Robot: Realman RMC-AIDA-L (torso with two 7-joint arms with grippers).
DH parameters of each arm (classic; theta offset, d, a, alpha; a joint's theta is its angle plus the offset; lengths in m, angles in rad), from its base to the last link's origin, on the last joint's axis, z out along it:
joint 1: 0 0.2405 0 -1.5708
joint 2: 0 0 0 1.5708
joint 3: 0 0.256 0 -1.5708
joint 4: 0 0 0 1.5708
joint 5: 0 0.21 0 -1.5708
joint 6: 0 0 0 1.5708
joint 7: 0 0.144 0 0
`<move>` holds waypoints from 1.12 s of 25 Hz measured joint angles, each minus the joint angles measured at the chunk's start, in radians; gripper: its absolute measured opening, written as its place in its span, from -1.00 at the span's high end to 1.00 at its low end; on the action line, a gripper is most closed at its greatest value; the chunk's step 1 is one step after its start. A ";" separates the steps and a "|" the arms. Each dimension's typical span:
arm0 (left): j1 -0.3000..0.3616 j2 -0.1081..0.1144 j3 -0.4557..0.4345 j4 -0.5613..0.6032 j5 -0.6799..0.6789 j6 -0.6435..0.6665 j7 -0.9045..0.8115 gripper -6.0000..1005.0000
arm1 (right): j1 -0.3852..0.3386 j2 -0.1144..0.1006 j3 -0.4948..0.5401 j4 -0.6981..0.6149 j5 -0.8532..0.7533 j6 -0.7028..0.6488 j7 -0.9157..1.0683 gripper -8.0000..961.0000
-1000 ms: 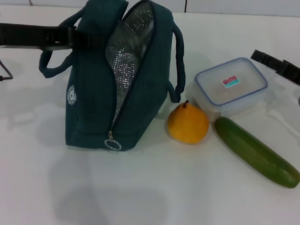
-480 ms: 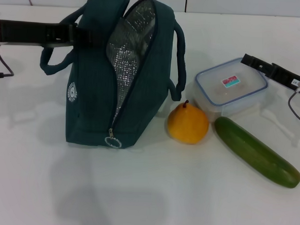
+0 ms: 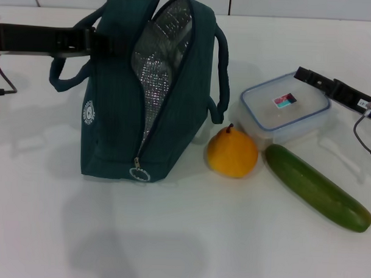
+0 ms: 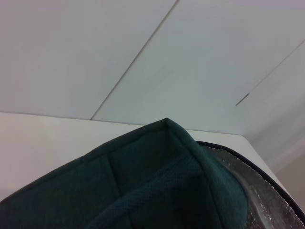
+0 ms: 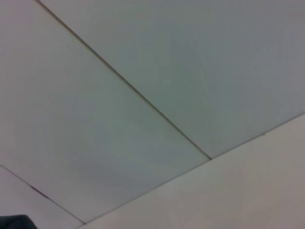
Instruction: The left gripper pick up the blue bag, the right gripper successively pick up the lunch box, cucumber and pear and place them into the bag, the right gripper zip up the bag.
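Observation:
My right gripper's fingers are already at the blue rim at the lunch box's [image 3: 278,108] far corner [image 3: 318,98], so they should close on it next.
The blue bag [image 3: 113,124] stands upright on the white table, unzipped, with its silver lining [image 3: 157,65] showing and the zipper pull [image 3: 138,173] low at the front. My left gripper [image 3: 94,43] reaches in from the left and is shut on the bag's top; the bag's fabric [image 4: 143,181] fills the lower part of the left wrist view. The clear lunch box [image 3: 284,112] with a blue-rimmed lid sits right of the bag. The yellow pear [image 3: 232,154] and green cucumber [image 3: 318,187] lie in front of it. My right gripper [image 3: 302,74] hovers at the lunch box's far right corner.
The bag's handles [image 3: 221,73] hang loose on both sides. A cable [image 3: 362,130] trails from the right arm near the table's right edge. The right wrist view shows only wall panels, the table edge [image 5: 238,191] and a dark corner of the bag.
My right gripper has moved left, from beyond the lunch box to its far right corner. The bag and left arm have barely moved.

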 joint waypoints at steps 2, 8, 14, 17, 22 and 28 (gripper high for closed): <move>0.000 0.000 0.000 -0.001 0.000 0.000 0.000 0.90 | 0.000 0.000 0.000 0.000 0.000 -0.010 0.004 -0.72; 0.000 0.000 -0.003 -0.001 0.000 0.000 0.000 0.90 | -0.002 -0.001 0.002 0.000 0.000 -0.031 0.010 -0.71; -0.001 0.000 -0.003 -0.001 0.000 -0.001 0.000 0.90 | -0.001 0.001 0.002 0.010 0.000 -0.039 0.010 -0.71; -0.001 0.000 -0.003 -0.001 -0.001 -0.001 0.000 0.90 | -0.002 0.002 0.006 0.012 0.004 -0.049 0.010 -0.70; -0.002 0.000 -0.003 -0.001 -0.001 -0.004 0.000 0.90 | -0.007 0.002 0.007 0.019 0.021 -0.073 0.010 -0.43; -0.002 0.000 -0.003 -0.011 0.001 -0.013 0.001 0.90 | -0.011 0.002 0.007 0.021 0.029 -0.088 0.011 0.03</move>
